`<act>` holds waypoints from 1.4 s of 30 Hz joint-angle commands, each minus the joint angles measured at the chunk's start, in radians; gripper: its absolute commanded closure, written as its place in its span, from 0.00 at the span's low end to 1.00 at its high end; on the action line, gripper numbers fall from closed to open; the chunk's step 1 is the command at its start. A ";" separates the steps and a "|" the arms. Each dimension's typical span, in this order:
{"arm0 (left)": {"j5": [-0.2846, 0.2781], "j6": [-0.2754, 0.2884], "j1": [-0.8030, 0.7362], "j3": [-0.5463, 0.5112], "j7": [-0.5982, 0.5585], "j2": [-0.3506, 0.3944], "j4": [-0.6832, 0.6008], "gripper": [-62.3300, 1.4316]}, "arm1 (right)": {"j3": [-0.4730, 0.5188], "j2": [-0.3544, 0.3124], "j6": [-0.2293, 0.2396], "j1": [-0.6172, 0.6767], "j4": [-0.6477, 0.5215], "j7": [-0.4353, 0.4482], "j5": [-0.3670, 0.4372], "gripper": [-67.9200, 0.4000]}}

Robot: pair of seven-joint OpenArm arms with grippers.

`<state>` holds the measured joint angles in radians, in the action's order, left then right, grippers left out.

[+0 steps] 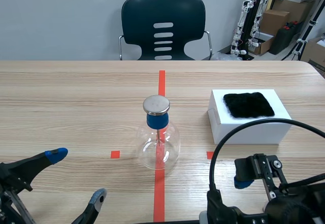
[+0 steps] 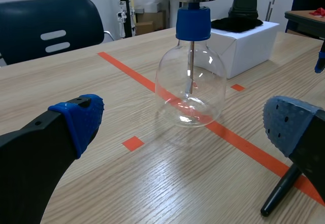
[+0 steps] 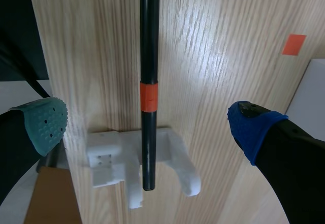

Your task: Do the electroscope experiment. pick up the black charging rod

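To pick up the black charging rod, my right gripper next needs to grab its orange band [image 3: 149,96].
The black charging rod [image 3: 149,56], with an orange band [image 3: 149,96], lies on the table, one end resting in a white holder [image 3: 172,158]. My right gripper [image 3: 147,125] hovers open above it, the rod running between the two pads without touching them. In the scene view only its blue pad [image 1: 242,183] shows, low at the right. My left gripper [image 1: 76,178] stands open at the near left; the rod's other end [image 2: 278,196] lies by one of its fingers. The glass flask electroscope [image 1: 158,136] with a blue stopper and metal disc stands mid-table on the tape line.
A white box [image 1: 254,128] topped with black fur [image 1: 249,104] sits right of the flask. A dark chair [image 1: 163,27] stands behind the far table edge. The holder sits at the table's near edge.
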<state>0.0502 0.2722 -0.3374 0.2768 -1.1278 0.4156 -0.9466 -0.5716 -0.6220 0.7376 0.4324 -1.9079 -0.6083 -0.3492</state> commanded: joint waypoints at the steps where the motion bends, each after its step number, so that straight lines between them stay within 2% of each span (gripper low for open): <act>1: -0.001 -0.001 0.006 0.006 -0.017 -0.005 -0.014 0.00 | -0.004 0.000 0.008 -0.017 -0.002 -0.037 0.054 0.00; 8: 0.022 -0.001 0.006 0.005 -0.021 -0.005 -0.014 0.00 | -0.083 -0.001 0.008 -0.109 0.008 -0.249 0.295 0.00; 12: 0.022 -0.001 0.006 0.005 -0.021 -0.005 -0.014 0.00 | -0.119 -0.001 0.008 -0.168 0.022 -0.338 0.385 0.00; 19: 0.022 -0.001 0.005 0.006 -0.045 -0.005 0.011 0.00 | -0.182 -0.001 0.008 -0.233 0.097 -0.385 0.391 0.00; 23: 0.022 -0.002 0.005 0.008 -0.074 -0.005 0.027 0.00 | -0.205 -0.001 0.008 -0.261 0.128 -0.385 0.391 0.00; 26: 0.022 -0.047 0.005 0.026 -0.088 -0.005 0.031 0.00 | -0.215 -0.001 0.008 -0.282 0.139 -0.385 0.391 0.00; 31: 0.022 -0.080 0.005 0.057 -0.087 -0.005 0.031 0.00 | -0.235 -0.001 0.008 -0.319 0.154 -0.373 0.379 0.00; 42: 0.022 -0.079 0.005 0.064 -0.083 -0.005 0.031 0.00 | -0.294 0.000 0.008 -0.364 0.215 -0.338 0.380 0.00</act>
<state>0.0788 0.1909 -0.3351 0.3420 -1.2007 0.4156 -0.9028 -0.8719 -0.6178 0.7376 0.0856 -1.6825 -0.9440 0.0311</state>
